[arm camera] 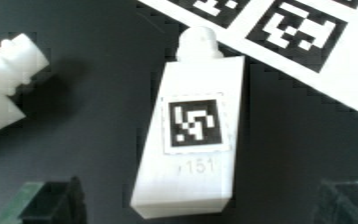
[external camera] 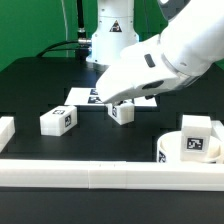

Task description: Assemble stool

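My gripper needs to go lower before it closes on the white leg [external camera: 122, 113]. Its fingers are above the leg in the exterior view, so they would miss if they closed now.
A white stool leg [arm camera: 194, 130] with a black-and-white tag lies flat on the black table, right under my gripper [arm camera: 199, 198]. The gripper is open, with one dark fingertip on each side of the leg's blunt end and not touching it. In the exterior view the gripper [external camera: 118, 103] hangs low over this leg [external camera: 122, 113]. A second leg [external camera: 58, 120] lies toward the exterior view's left and also shows in the wrist view [arm camera: 7, 80]. The round seat [external camera: 185, 147] sits at the right, with a tagged white block [external camera: 200, 126] on or behind it.
The marker board [external camera: 95, 97] lies just behind the leg under the gripper, and its tags show in the wrist view [arm camera: 291, 25]. A long white border rail [external camera: 100, 176] runs along the front. A short rail [external camera: 5, 130] stands at the left.
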Available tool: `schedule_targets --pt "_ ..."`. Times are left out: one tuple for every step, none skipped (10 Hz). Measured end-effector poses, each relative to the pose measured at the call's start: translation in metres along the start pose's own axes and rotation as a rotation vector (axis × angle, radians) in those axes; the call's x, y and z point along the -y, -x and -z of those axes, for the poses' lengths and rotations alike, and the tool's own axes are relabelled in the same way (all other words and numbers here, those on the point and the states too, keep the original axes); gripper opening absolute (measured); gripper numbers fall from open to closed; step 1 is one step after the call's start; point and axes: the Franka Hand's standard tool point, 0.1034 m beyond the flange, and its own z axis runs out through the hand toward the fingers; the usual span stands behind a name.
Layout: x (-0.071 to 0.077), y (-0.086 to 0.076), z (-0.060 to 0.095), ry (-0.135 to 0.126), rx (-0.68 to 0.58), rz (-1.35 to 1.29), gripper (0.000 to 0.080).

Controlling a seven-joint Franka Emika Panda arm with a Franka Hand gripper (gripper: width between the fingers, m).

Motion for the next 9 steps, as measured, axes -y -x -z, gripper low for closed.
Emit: schedule_targets --pt "0.0 0.0 -0.001 -0.001 0.002 0.001 0.0648" --pt "0.001 0.0 -0.002 -0.001 0.004 0.001 0.0648" --pt "0.0 -0.001 -0.004 0.001 -0.001 -0.005 0.0648" --pt "-0.003 -0.003 -0.014 0.002 -0.015 -0.037 0.0648" --pt "-0.007 -0.001 -0.026 -0.001 -0.02 -0.083 0.0648" --pt "-0.009 0.0 -0.026 -0.002 -0.018 -0.067 0.0648" --pt "-0.007 0.001 -0.027 -0.004 0.001 -0.066 0.0648" --pt "-0.007 0.001 -0.028 -0.004 0.001 -0.065 0.0648" --pt "-0.006 0.002 -0.031 -0.008 0.026 -0.064 0.0648"
